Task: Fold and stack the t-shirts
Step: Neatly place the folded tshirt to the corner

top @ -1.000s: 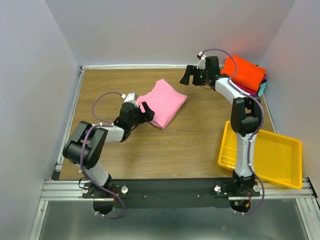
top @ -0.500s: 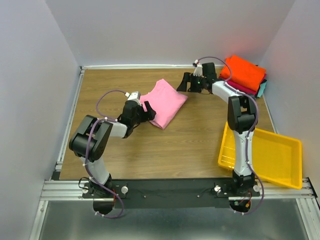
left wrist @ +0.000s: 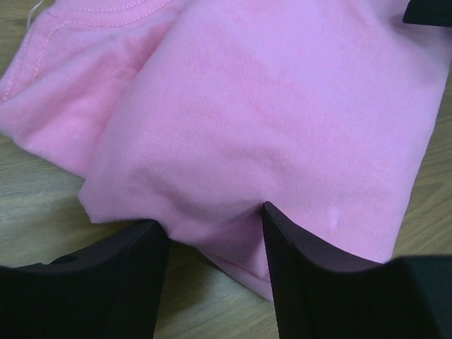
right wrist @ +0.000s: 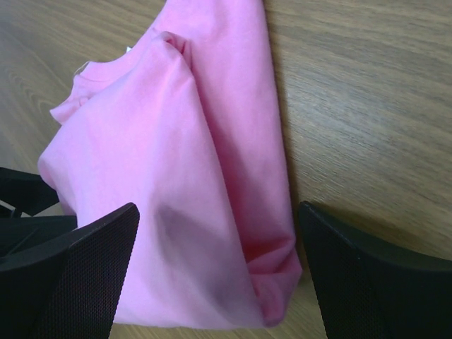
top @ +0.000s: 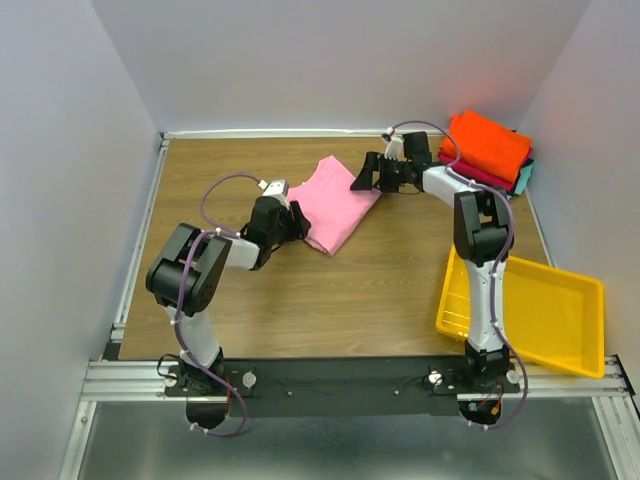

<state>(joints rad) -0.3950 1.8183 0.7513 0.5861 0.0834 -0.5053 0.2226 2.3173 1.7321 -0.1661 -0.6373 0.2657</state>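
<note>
My right gripper should next grab the pink t-shirt's folded corner (top: 373,191) (right wrist: 246,270) nearest the stack, and my fingers should hold the layers together. The t-shirt will then go onto the stack still folded.
A folded light pink t-shirt (top: 335,205) lies mid-table. My left gripper (top: 296,222) is at its near-left edge. In the left wrist view the left gripper (left wrist: 210,219) has its jaws partly closed around the shirt (left wrist: 268,106), with bare wood still showing between them. My right gripper (top: 362,178) is at the shirt's far right corner. In the right wrist view the right gripper (right wrist: 217,212) stands wide open, and its fingers straddle the folded corner of the pink shirt (right wrist: 162,141). A stack with a bright orange t-shirt (top: 488,143) on top sits at the back right, over a crimson one (top: 478,172) and a teal one (top: 524,176).
A yellow plastic tray (top: 540,310) lies at the near right beside the right arm. Grey walls close in the wooden table (top: 220,170) at the back and both sides.
The right gripper has moved toward the near side and slightly left, to the pink shirt's corner. The left gripper has pushed onto the shirt's edge and its jaws have narrowed.
</note>
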